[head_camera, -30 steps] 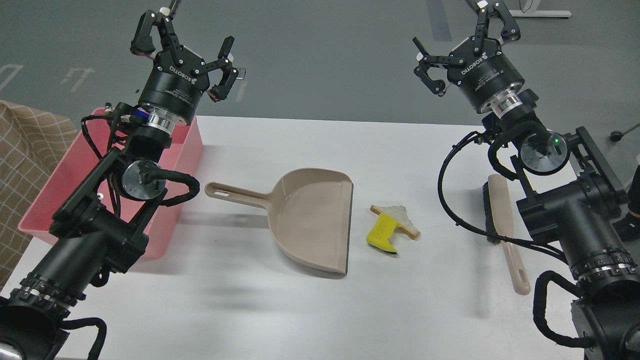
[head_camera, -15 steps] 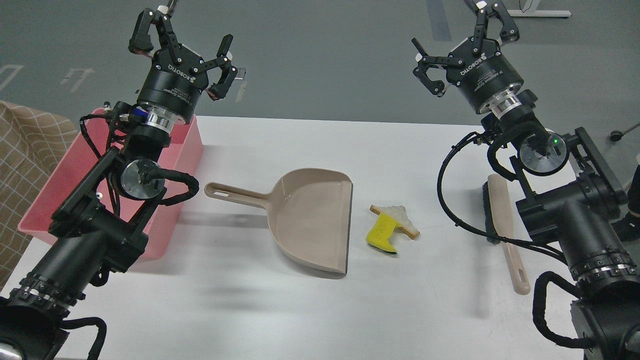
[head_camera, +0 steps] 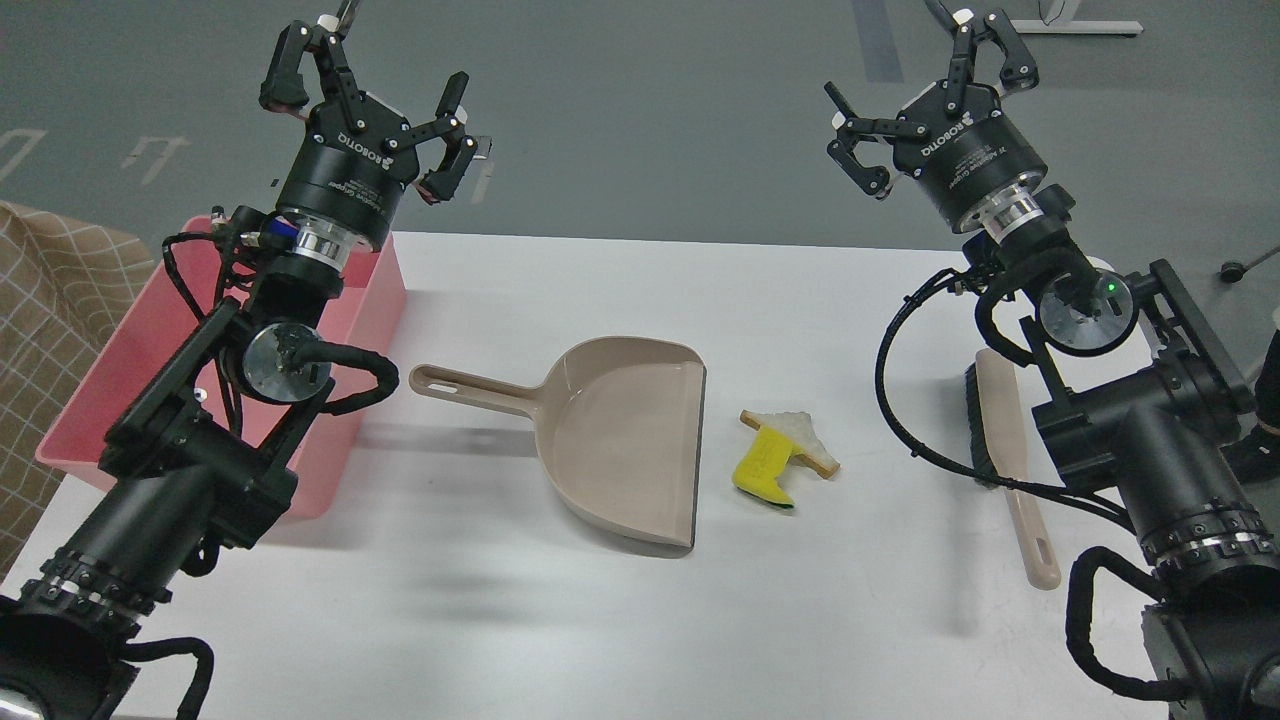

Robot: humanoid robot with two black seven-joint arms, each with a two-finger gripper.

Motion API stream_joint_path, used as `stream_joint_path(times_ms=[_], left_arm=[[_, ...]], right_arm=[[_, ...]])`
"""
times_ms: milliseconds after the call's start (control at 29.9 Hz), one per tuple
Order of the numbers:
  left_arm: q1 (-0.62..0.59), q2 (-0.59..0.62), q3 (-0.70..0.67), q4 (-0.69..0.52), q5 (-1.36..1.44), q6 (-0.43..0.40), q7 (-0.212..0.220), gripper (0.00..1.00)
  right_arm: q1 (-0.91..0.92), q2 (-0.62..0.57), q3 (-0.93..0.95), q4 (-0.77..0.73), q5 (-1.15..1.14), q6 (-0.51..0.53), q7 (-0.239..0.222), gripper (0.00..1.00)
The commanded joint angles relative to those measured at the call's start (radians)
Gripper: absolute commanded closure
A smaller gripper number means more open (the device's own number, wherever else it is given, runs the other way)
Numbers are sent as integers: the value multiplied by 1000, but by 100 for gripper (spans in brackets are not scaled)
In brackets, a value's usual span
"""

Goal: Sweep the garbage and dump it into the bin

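My left gripper is going to grab the dustpan by its handle [head_camera: 468, 386] next. Then the dustpan can scoop up the bread and sponge [head_camera: 780, 456] for the bin.
The garbage lies on the white table right of centre: a white bread piece [head_camera: 800, 438] with brown crust, and a yellow sponge block [head_camera: 765, 468] with a green edge resting against it. A beige dustpan [head_camera: 625, 440] lies just left of them, its mouth facing them and its handle pointing left. The pink bin [head_camera: 375, 300] stands at the table's left edge, partly hidden by my left arm. My left gripper [head_camera: 368, 90] is open and empty, held high above the bin's far end. My right gripper [head_camera: 925, 90] is open and empty, held high at the far right.
A beige-handled brush [head_camera: 1005, 440] with dark bristles lies on the table at the right, partly under my right arm. A checked brown cloth [head_camera: 50, 300] shows beyond the table's left edge. Grey floor lies past the table's far edge.
Both arms have shifted only slightly; the right gripper has stayed practically in place. Nothing on the table has moved.
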Motion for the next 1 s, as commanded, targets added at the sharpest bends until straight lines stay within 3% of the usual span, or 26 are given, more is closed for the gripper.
stream_joint_path(times_ms=[0,969], left_arm=[[2,-2,0,0,0,1,1,2],[2,7,5,2,38,-1,-1,2]], right_arm=[[-1,1,0,0,0,0,0,0],[0,1,2,4,0,0,0,0]])
